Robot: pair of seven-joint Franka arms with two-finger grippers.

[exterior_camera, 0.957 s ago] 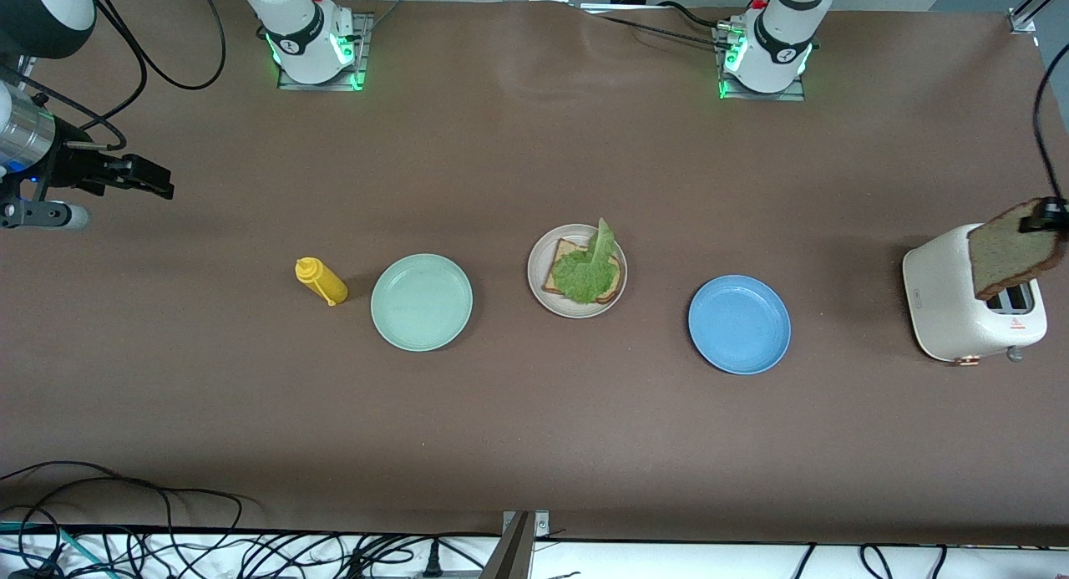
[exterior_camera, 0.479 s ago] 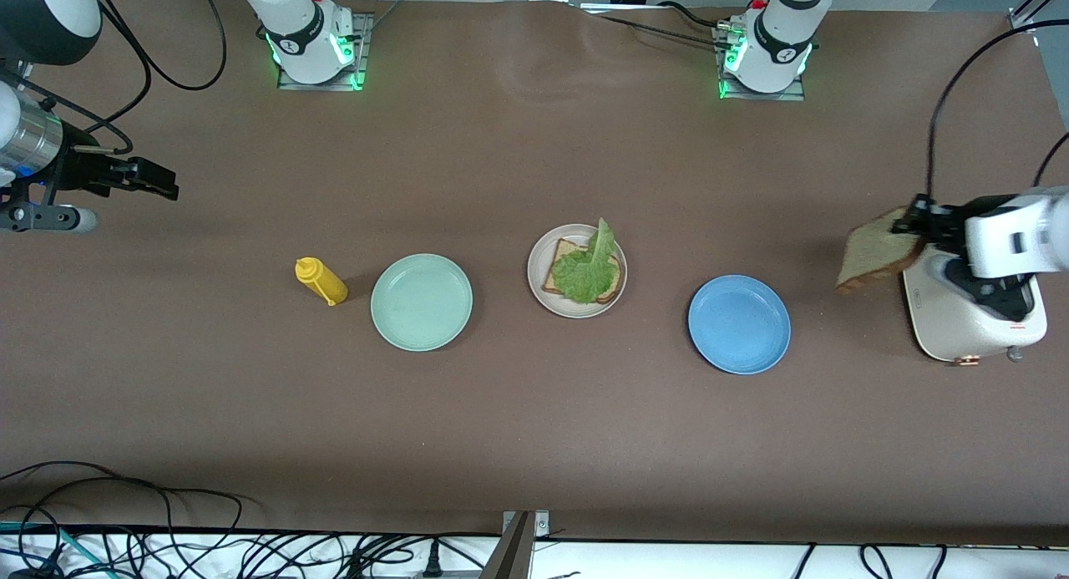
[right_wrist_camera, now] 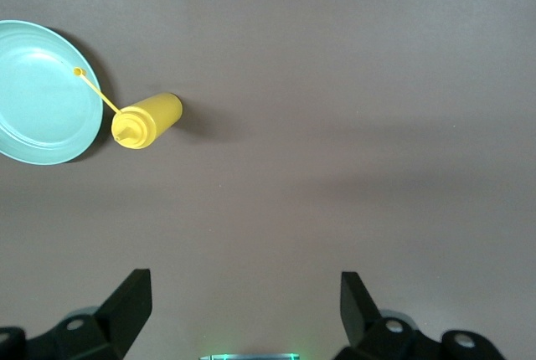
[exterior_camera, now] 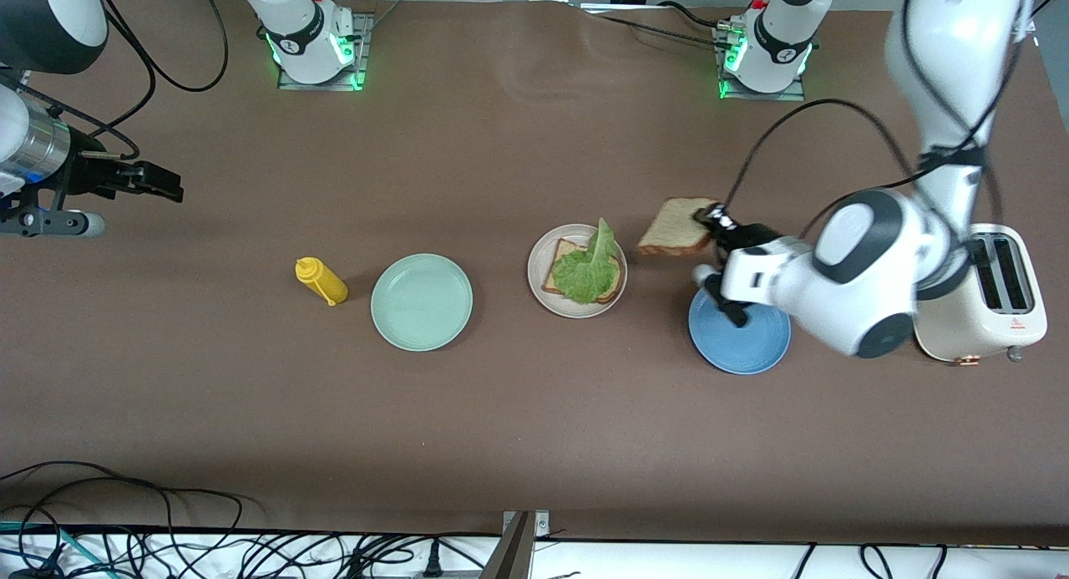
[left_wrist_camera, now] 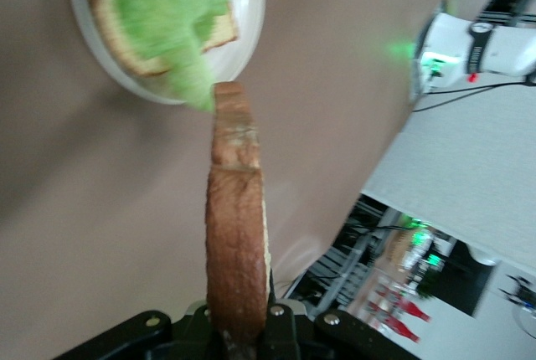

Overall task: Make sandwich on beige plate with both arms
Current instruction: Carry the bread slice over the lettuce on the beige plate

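The held bread slice [left_wrist_camera: 236,226] hangs short of the lettuce [left_wrist_camera: 163,8] on the beige plate and would miss if released now. My left gripper should move it about 11 cm across toward the lettuce and lower it about 13 cm first, then let go.
The beige plate [exterior_camera: 535,278] holds a brown bread slice [exterior_camera: 566,250] with a ruffled green lettuce leaf [exterior_camera: 586,271] on it. My left gripper [exterior_camera: 708,220] is shut on a second bread slice [exterior_camera: 675,226], held over the bare table between the beige plate and the blue plate. The left wrist view shows this held slice [left_wrist_camera: 236,226] edge-on in the left gripper [left_wrist_camera: 243,339], with the beige plate [left_wrist_camera: 248,29] and lettuce [left_wrist_camera: 163,8] a short way off. My right gripper [exterior_camera: 163,183] waits open over the right arm's end of the table, and the right wrist view shows nothing inside the right gripper [right_wrist_camera: 243,310].
A mint green plate [exterior_camera: 422,302] and a yellow squeeze bottle [exterior_camera: 321,281] lie toward the right arm's end. The blue plate [exterior_camera: 742,352] is partly covered by the left arm. A cream toaster [exterior_camera: 1002,312] stands at the left arm's end. Cables run along the near edge.
The left arm has swung from over the toaster toward the beige plate, carrying the bread slice. The right gripper has drifted only slightly.
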